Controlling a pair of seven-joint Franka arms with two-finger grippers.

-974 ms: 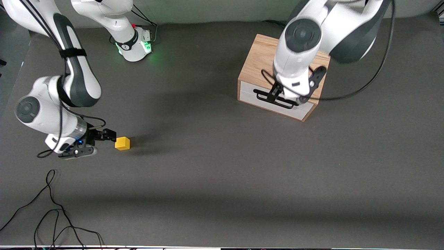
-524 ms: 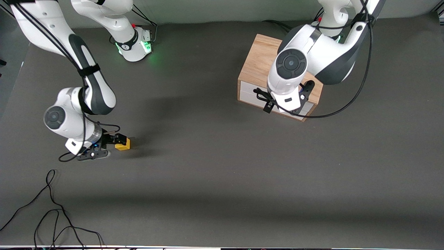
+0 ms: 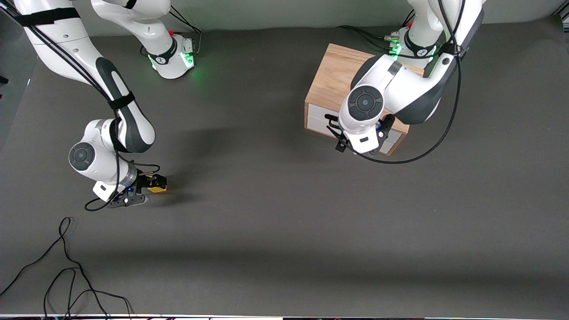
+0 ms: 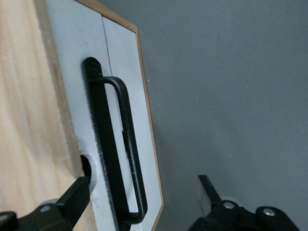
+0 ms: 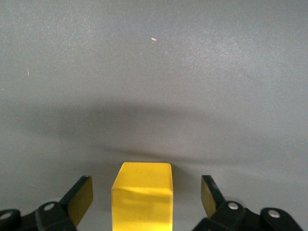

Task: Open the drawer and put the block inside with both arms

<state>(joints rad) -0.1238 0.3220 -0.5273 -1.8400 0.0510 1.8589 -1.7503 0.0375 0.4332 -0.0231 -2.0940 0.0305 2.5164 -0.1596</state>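
Observation:
My right gripper's fingers stop short around the yellow block's top (image 5: 143,178), so they need to go lower before they close on the block.
The yellow block (image 3: 159,186) sits on the dark table toward the right arm's end. My right gripper (image 3: 152,182) is open and low at the table, one finger on each side of the block (image 5: 143,198), with gaps on both sides. The drawer (image 3: 316,117) is shut, its white front flush in the wooden box (image 3: 334,73). My left gripper (image 3: 346,141) is open in front of the drawer. In the left wrist view its fingers (image 4: 76,193) straddle the end of the black wire handle (image 4: 126,130) without touching it.
Loose black cables (image 3: 66,266) lie near the front camera at the right arm's end. A black cable (image 3: 415,155) from the left arm loops beside the box. The green-lit bases (image 3: 173,60) stand along the table edge farthest from the front camera.
My right gripper has come down until its fingers flank the block. My left arm has come down and drawn in, which brings its gripper lower in front of the drawer handle.

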